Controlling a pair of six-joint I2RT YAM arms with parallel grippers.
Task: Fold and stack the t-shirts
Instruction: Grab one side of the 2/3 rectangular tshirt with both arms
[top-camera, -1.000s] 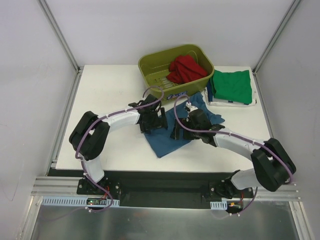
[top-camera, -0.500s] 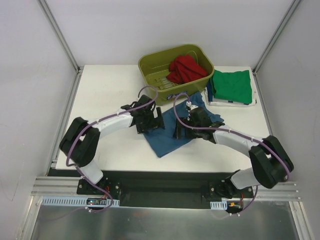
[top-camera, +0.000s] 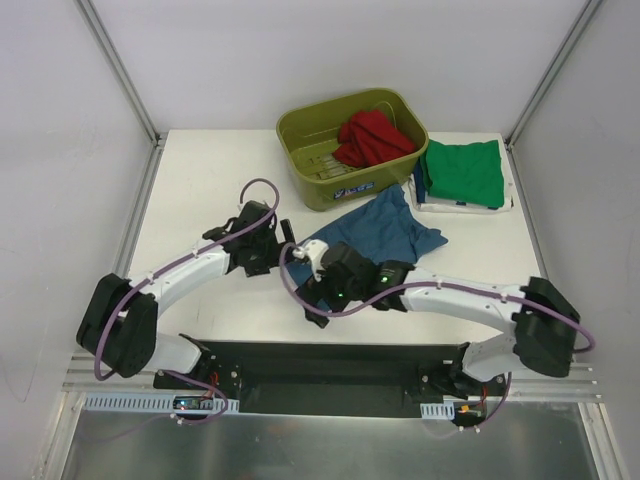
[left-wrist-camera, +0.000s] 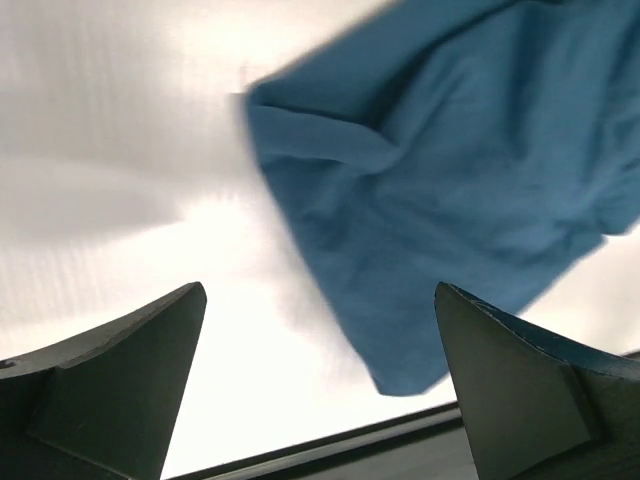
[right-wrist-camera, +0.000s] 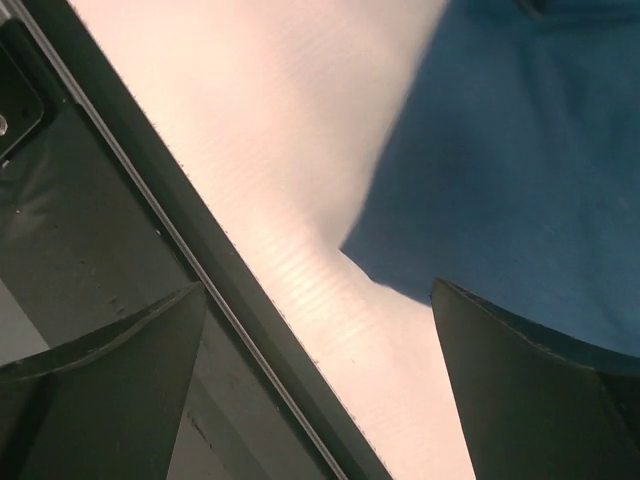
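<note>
My right gripper is to grab the near corner of the teal-blue t-shirt (top-camera: 385, 232) next, so that it can fold it over.
The teal-blue t-shirt (top-camera: 385, 232) lies crumpled on the white table in front of the tub; it also shows in the left wrist view (left-wrist-camera: 450, 170) and the right wrist view (right-wrist-camera: 540, 150). The red t-shirt (top-camera: 375, 138) is bunched inside the olive tub. The bright green t-shirt (top-camera: 463, 172) lies folded at the back right. My left gripper (top-camera: 272, 252) (left-wrist-camera: 318, 290) is open and empty, just left of the blue shirt. My right gripper (top-camera: 318, 300) (right-wrist-camera: 318, 288) is open and empty, above the shirt's near corner at the table's front edge.
The olive-green plastic tub (top-camera: 300, 135) stands at the back centre. A white tray (top-camera: 505, 203) holds the green shirt at the back right. The table's black front edge (right-wrist-camera: 150, 230) runs close under my right gripper. Frame posts stand at the back corners.
Both arms have pulled off the middle of the blue shirt. The left gripper moved left and nearer. The right gripper swung left toward the front edge, its arm now across the shirt's near part.
</note>
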